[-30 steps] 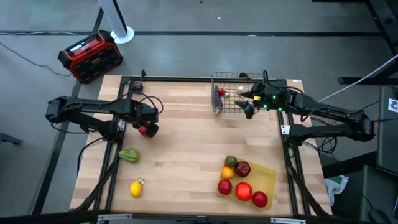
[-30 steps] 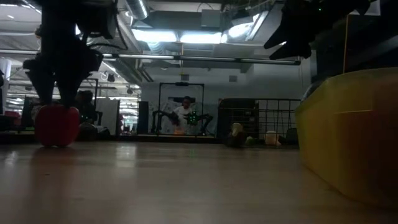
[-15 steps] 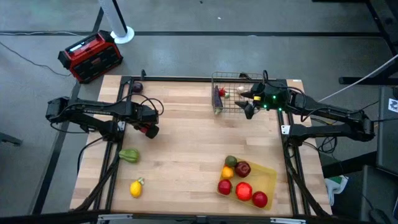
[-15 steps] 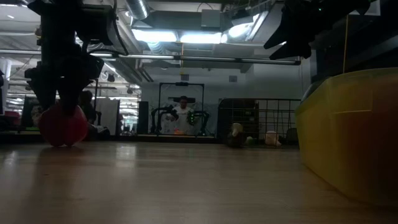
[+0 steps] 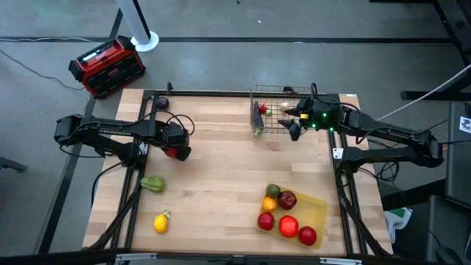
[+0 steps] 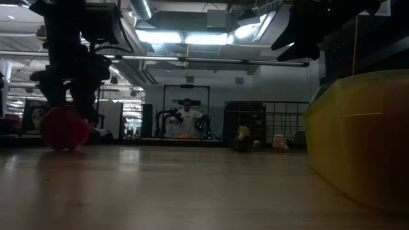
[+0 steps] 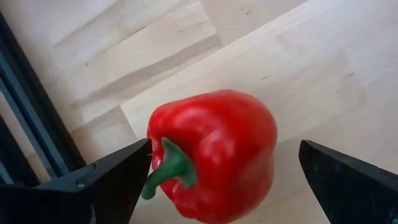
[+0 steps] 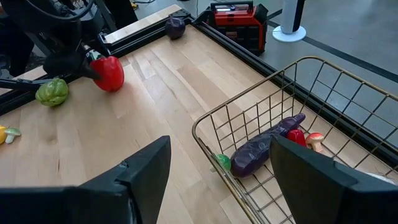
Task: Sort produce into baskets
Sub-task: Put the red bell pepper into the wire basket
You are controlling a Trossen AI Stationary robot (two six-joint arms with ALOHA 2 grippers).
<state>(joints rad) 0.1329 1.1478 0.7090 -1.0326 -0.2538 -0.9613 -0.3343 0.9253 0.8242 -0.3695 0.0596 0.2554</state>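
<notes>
My left gripper grabs the red bell pepper by its plump body (image 5: 171,152) next, to sort it into the wire basket (image 5: 255,110).
A red bell pepper (image 7: 211,152) lies on its side on the wooden table at the left, its green stem (image 7: 165,171) pointing sideways. My left gripper (image 5: 176,147) is open and low over it, with one finger on each side of the pepper (image 6: 64,128). My right gripper (image 5: 293,123) is open and empty, held above the table beside the wire basket (image 5: 255,110) at the far right. The basket holds a purple eggplant (image 8: 267,146), a mushroom (image 8: 314,140) and small red and green pieces. The yellow tray (image 5: 321,206) at the near right holds several fruits. My left gripper's fingers stand on either side of the red pepper, which rests on the table. The stem's tip (image 7: 148,191) lies close to one finger (image 7: 112,180); I cannot tell whether they touch. The other finger (image 7: 348,180) is apart from the pepper.
A green pepper (image 5: 152,183) and a lemon (image 5: 160,221) lie near the table's left edge. A small purple piece (image 5: 163,103) sits at the far left corner. A red-and-black box (image 5: 107,66) stands on the floor beyond the table. Bare wood spans the table's middle.
The red pepper between my left gripper's fingers has shifted a little on the table. My left gripper has shifted a little toward the table's right edge.
</notes>
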